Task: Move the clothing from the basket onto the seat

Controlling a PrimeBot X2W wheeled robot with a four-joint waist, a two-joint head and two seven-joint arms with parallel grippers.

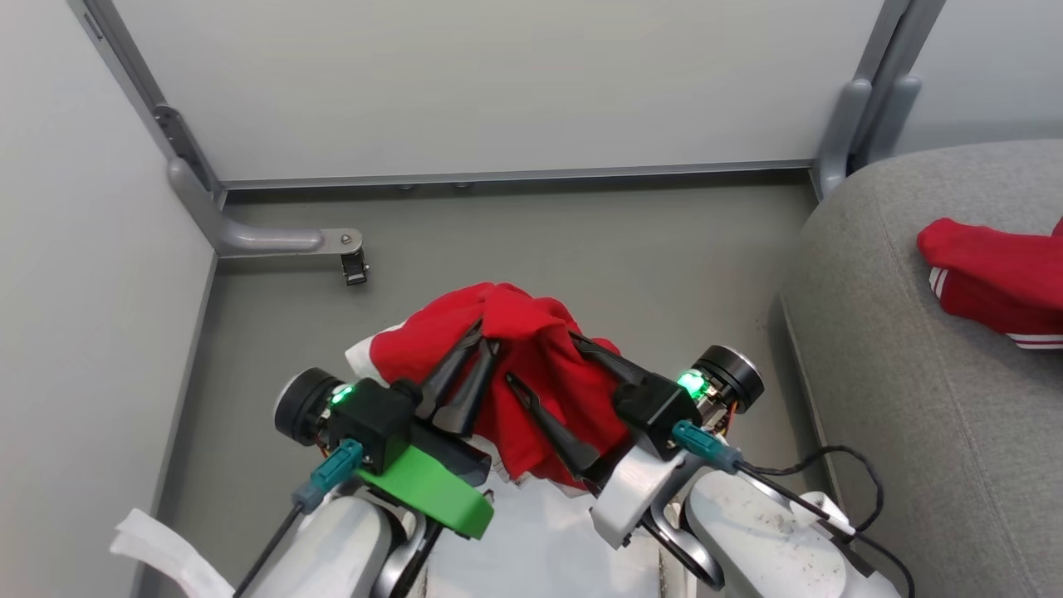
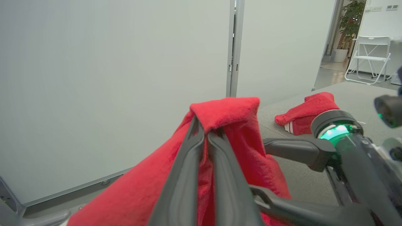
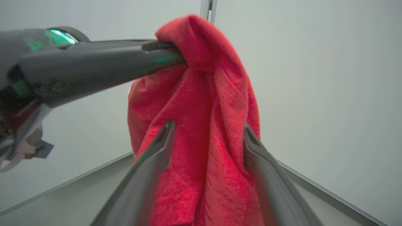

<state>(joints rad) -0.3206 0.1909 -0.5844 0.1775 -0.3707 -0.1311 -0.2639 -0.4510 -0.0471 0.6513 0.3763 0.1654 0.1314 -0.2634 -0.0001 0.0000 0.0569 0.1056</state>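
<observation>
My left gripper's fingers already hold the garment's top fold. Next, my right gripper grabs the garment by its slack hanging folds.
A bright red piece of clothing (image 1: 531, 332) hangs above the grey floor, pinched at its top fold by my left gripper (image 1: 488, 336), which is shut on it. The left wrist view shows the same grip (image 2: 205, 133). My right gripper (image 1: 540, 357) is open, one finger on each side of the hanging fabric (image 3: 216, 103); its jaws stand wide apart (image 3: 209, 127). A second red garment (image 1: 996, 278) with white stripes lies on the grey seat (image 1: 897, 374) at the right. The basket is hidden below my arms.
Pale partition panels close off the back and left. A metal panel foot with a caster (image 1: 353, 266) juts onto the floor at the left. A white strip (image 1: 158, 548) lies at the lower left. A white folding chair (image 2: 369, 56) stands far beyond the seat.
</observation>
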